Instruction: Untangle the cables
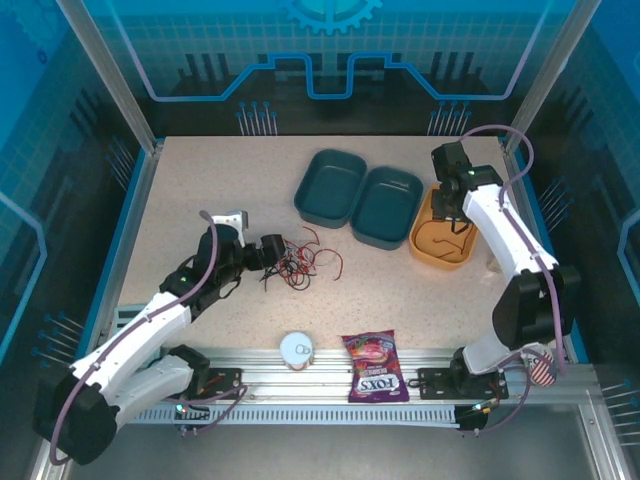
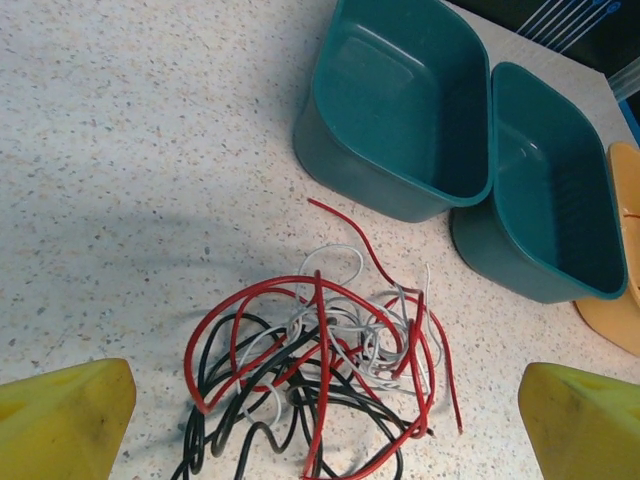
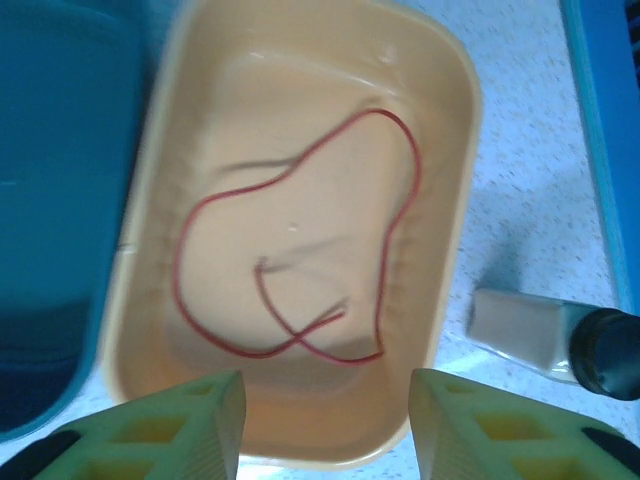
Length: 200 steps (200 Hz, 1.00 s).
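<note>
I should untangle a red cable next, so I should grab it with my right gripper by its exposed loop atop the tangle (image 2: 268,286).
The cables (image 2: 320,370) lie as a tangle of red (image 2: 320,300), black (image 2: 197,420) and white (image 2: 375,345) wire on the speckled table, left of centre in the top view (image 1: 300,262). My left gripper (image 1: 272,250) hovers high at the tangle's left edge, open, its yellow fingertips (image 2: 60,420) wide on either side of the wires and touching none. One separate red cable (image 3: 251,353) lies looped inside the orange bin (image 3: 455,150). My right gripper (image 3: 325,430) hovers over that bin (image 1: 430,258), open with nothing between its fingers.
Two teal bins (image 1: 330,185) (image 1: 388,205) stand side by side behind the tangle, left of the orange bin. A small bottle (image 3: 560,335) stands right of the orange bin. A candy bag (image 1: 375,365) and a round white object (image 1: 297,348) rest at the near edge.
</note>
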Motion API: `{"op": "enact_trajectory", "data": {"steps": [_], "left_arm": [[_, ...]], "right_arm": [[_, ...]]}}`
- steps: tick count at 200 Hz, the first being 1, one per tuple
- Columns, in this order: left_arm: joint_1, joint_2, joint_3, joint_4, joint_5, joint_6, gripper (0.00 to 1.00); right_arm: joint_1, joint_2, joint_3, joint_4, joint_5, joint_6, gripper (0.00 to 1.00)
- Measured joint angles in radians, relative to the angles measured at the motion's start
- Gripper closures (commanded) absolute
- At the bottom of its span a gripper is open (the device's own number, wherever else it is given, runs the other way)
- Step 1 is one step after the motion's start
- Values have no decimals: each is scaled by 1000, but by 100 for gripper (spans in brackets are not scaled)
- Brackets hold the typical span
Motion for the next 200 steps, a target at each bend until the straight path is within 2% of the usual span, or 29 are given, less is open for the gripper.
{"op": "enact_trajectory", "data": {"steps": [47,89,136,200], "left_arm": [[13,97,77,-47,39,-23,1],[95,183,91,-64,117,-64,1],[154,246,91,-60,206,-93,10],[166,309,94,-17,257,-98,17]], "right_arm": [[229,-95,-61,135,-181,37,53],[398,17,-79,308,-336,120,58],[505,214,-34,388,-435,225,62],[623,243,-34,465,-473,310,64]]}}
